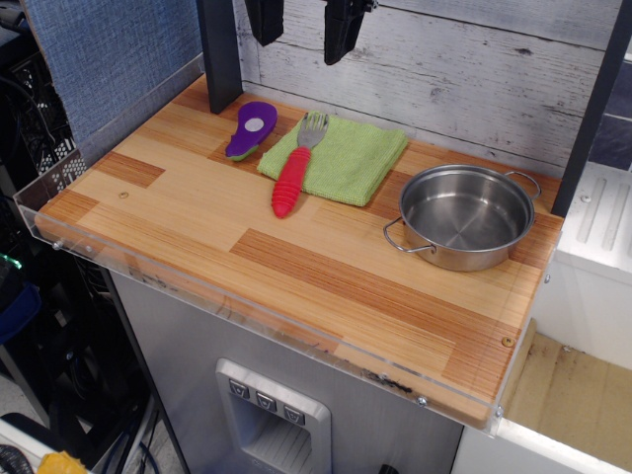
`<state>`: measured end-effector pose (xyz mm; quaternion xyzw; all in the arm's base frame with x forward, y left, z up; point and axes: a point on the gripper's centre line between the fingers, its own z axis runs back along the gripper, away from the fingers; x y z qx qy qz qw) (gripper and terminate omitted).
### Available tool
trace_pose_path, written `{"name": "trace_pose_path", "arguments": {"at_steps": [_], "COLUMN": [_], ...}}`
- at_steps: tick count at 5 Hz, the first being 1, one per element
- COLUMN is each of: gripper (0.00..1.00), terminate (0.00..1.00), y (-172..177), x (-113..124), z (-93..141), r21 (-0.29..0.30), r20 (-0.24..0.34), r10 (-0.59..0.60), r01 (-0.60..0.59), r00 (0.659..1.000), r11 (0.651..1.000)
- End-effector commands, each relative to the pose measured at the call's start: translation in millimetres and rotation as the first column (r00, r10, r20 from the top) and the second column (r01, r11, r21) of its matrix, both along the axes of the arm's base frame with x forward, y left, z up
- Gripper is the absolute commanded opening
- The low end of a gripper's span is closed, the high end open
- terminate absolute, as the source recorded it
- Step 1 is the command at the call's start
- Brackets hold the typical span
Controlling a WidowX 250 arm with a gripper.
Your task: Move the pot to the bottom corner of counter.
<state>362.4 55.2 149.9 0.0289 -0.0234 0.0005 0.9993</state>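
My gripper grabs the steel pot by its rim [402, 202] next, to move the pot [466, 216] to the bottom corner of the counter.
The shiny steel pot [466, 216] stands upright and empty on the right side of the wooden counter [247, 247], near the back right edge, with thin wire loop handles at its front left and back right. My gripper [304, 28] hangs at the top of the view, well above the counter's back edge and far from the pot. Its two dark fingers stand apart with nothing between them.
A green cloth [341, 156] lies at the back middle. A fork with a red handle [293, 170] rests partly on the cloth. A purple and green utensil [251, 128] lies left of it. A clear acrylic rim [247, 306] edges the counter front.
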Motion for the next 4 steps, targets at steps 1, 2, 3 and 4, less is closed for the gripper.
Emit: {"name": "trace_pose_path", "arguments": {"at_steps": [1, 2, 3, 4], "gripper": [1.0, 1.0, 1.0, 1.0], "terminate": [0.0, 0.0, 0.0, 0.0], "y": [0, -33, -62, -80], "x": [0, 9, 16, 22], "z": [0, -11, -27, -45], "r21": [0.0, 0.007, -0.015, -0.019], "r20": [0.0, -0.004, -0.007, 0.008], "r10": [0.0, -0.071, -0.123, -0.155], "r01": [0.0, 0.071, 0.122, 0.155], "r00": [1.0, 0.997, 0.992, 0.988], "r11": [1.0, 0.997, 0.992, 0.988]}}
